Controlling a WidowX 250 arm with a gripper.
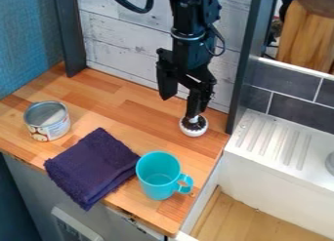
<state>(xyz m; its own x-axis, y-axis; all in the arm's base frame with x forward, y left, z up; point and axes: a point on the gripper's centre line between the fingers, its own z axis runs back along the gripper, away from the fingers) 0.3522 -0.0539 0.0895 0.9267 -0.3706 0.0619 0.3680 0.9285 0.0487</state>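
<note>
My gripper grabs the small white round object's dark top next, to move the object to the counter's corner by the blue wall.
My gripper (181,103) hangs over the back right part of the wooden counter, its two fingers spread apart. The right finger's lower end is directly at the dark top of a small round white object (194,130); whether they touch, I cannot tell. The left finger stands higher, with wall boards behind it. In front of the white object is a turquoise mug (157,174), upright, its handle toward the right. A folded dark purple cloth (93,167) lies left of the mug. Farther left stands an open metal can (48,121) with a printed label.
A pale plank wall (120,40) rises behind the counter (124,108), between dark upright posts. To the right are a white ridged drainboard (274,142) and grey tiles (297,108). The counter's front edge runs below the cloth and mug.
</note>
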